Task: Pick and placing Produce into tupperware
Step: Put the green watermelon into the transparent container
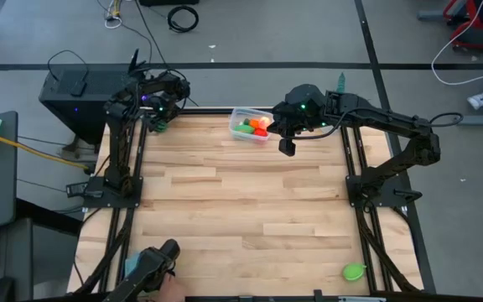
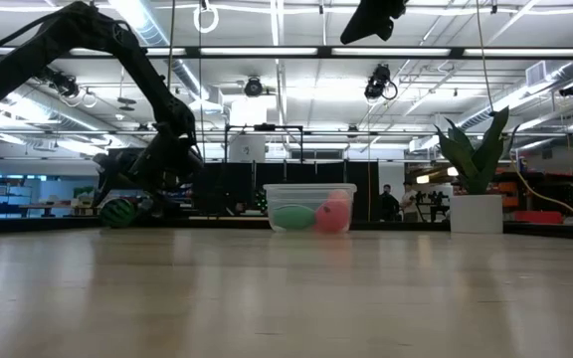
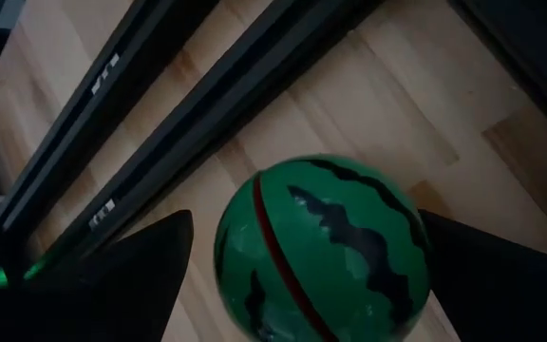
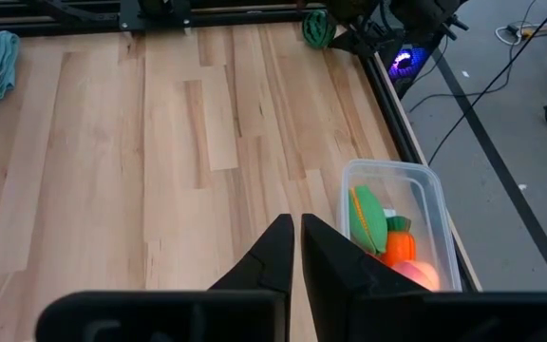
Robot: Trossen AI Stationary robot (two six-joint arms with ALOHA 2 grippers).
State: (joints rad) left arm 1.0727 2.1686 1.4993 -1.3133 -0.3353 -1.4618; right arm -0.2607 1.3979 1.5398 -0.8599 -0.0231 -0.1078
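Observation:
I need to place the toy watermelon in the clear tupperware, so next I need to grab the watermelon by its round striped sides with my left gripper.
A green striped toy watermelon sits on the table at the far left corner, and also shows in the low view. My left gripper is open, one finger on either side of it. The clear tupperware stands at the far edge; in it lie a green piece, an orange carrot and a red-pink piece. My right gripper is shut and empty, high above the table beside the tupperware's right side. Another green piece lies at the near right corner. My left gripper stands open about the watermelon, slanting down from the far left. Bare table shows between one finger and the melon. The other finger borders the melon's side; I cannot tell whether it touches. The melon rests on the table.
A spiky plant in a white pot stands at the far right. A teal cloth and a dark object lie at the near left corner. The arms' dark rails run along both table sides. Bare wood lies mid-table.

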